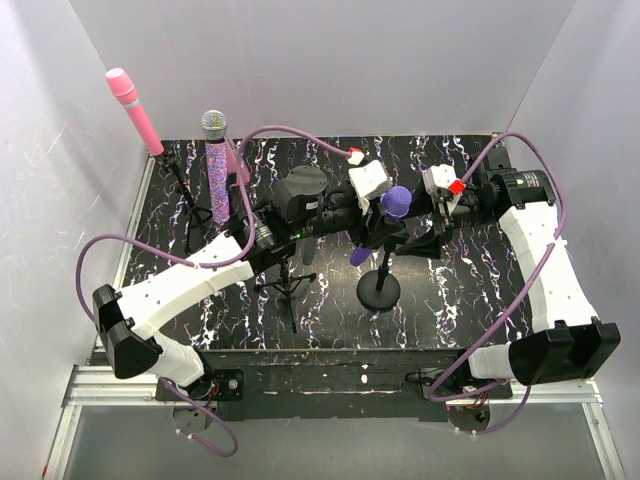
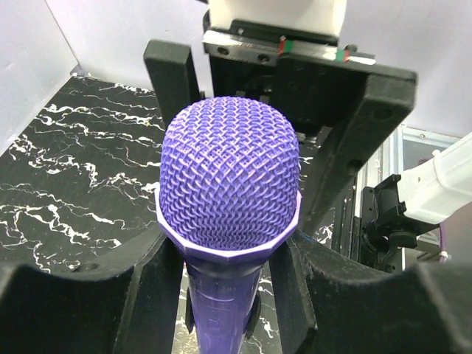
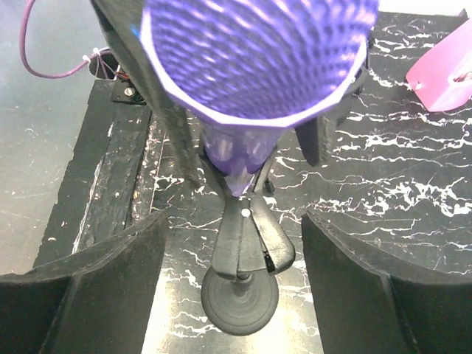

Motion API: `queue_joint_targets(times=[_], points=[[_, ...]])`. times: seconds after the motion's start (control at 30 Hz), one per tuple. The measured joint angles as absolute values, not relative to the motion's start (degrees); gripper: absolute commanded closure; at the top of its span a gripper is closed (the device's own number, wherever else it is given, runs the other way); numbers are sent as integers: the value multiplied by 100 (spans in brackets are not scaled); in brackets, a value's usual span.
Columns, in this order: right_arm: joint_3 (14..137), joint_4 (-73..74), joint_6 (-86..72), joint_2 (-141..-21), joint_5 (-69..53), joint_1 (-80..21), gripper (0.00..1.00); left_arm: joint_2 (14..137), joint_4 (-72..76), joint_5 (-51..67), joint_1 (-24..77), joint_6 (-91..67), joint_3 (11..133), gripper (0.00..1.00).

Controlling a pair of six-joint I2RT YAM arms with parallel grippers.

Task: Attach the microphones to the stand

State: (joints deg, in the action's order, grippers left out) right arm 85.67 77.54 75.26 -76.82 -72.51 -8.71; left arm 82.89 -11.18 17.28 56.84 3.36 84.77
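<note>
The clip's arms are on either side of the plain purple microphone's body, so the microphone would stay in the clip and my left gripper needs to open its fingers.
The plain purple microphone [image 2: 228, 177] stands head-up between my left gripper's [image 2: 225, 276] fingers, which are shut on its body just below the mesh head. Its lower end sits in the black clip [image 3: 247, 232] of a stand with a round base [image 3: 240, 299]. My right gripper [image 3: 236, 243] is open, its fingers wide on either side of the clip and touching nothing. From above, both grippers meet at the purple microphone [image 1: 395, 202] over the round-base stand [image 1: 379, 290]. The pink microphone [image 1: 135, 110] and the glittery purple one [image 1: 216, 165] stand on stands at the back left.
A black tripod stand [image 1: 290, 285] stands under the left arm. A pink wedge-shaped block [image 3: 442, 66] lies on the marbled table [image 1: 470, 290] beyond the stand. White walls close in the left, back and right sides. Purple cables loop over both arms.
</note>
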Motion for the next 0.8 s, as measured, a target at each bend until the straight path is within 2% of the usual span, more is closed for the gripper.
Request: queue_joint_targets(times=[0.03, 0.33, 0.43, 0.6, 0.8], points=[[8565, 7754, 7498, -7644, -7284, -871, 17, 8278, -1076, 1715, 5684, 320, 8444, 95], [8453, 7732, 7172, -7273, -7448, -823, 15, 7970, -707, 1511, 5682, 40, 7996, 33], [8381, 7723, 7037, -7185, -7456, -775, 15, 7878, -687, 1417, 5677, -95, 7896, 17], [8254, 7651, 6888, -7035, -7481, -685, 15, 7695, -685, 1262, 5673, -268, 7824, 2], [8152, 7640, 6735, -6860, -7505, -445, 14, 7303, -770, 1177, 5666, -344, 7822, 2]])
